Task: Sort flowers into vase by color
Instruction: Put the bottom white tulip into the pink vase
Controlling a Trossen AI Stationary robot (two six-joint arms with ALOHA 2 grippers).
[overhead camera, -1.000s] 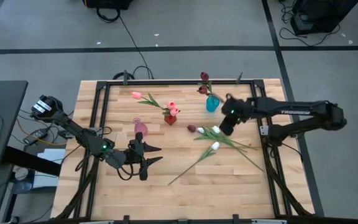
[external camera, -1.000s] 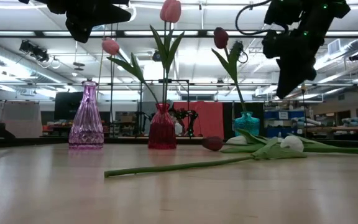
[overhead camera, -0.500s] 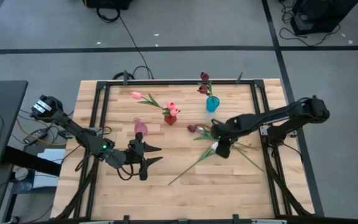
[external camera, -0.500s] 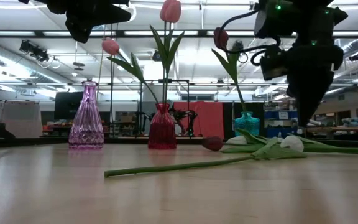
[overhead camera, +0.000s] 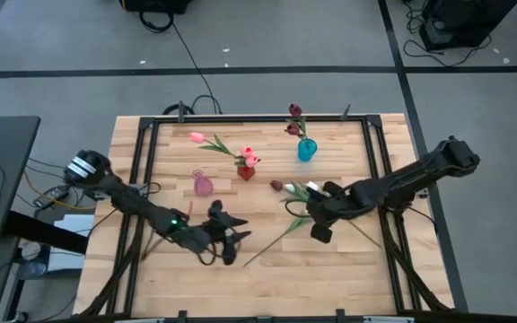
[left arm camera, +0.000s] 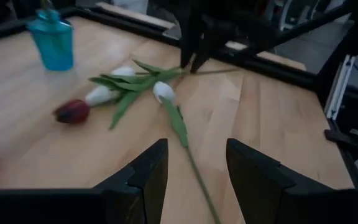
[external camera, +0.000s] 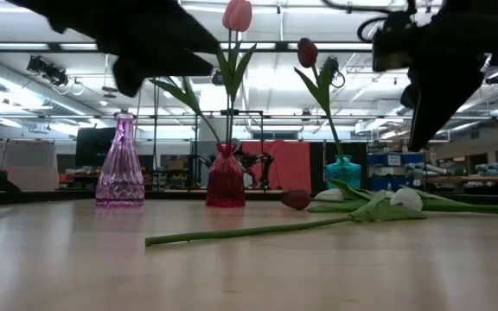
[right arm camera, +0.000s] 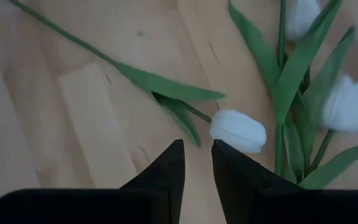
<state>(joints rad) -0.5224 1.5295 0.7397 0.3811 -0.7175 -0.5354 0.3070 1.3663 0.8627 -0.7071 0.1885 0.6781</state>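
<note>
My left gripper takes hold of the white tulip by the stem below its leaves next, since the soft petals at its head are open to crushing.
Three white tulips (overhead camera: 311,192) and one maroon tulip (overhead camera: 276,186) lie flat on the wood right of centre; one white head (right arm camera: 238,130) has a long stem (overhead camera: 272,240) running toward the near edge. Pink tulips stand in the red vase (overhead camera: 246,170) and maroon ones in the teal vase (overhead camera: 306,150). The pink glass vase (overhead camera: 203,186) holds nothing. My right gripper (overhead camera: 319,230) hovers over that stem beside the white head, fingers (right arm camera: 178,163) narrowly open. My left gripper (overhead camera: 230,237) hangs open, left of the stem's lower end, facing the flowers (left arm camera: 162,92).
A black metal frame (overhead camera: 142,161) borders the table top on the left, far and right sides. The three vases stand in a loose row across the far half. Bare wood (overhead camera: 330,278) lies along the near edge.
My right gripper has travelled from beside the teal vase toward the near edge, ending over the lying white tulips. My left gripper has shifted toward the table's right and near edge, closer to the long stem. No flower has moved.
</note>
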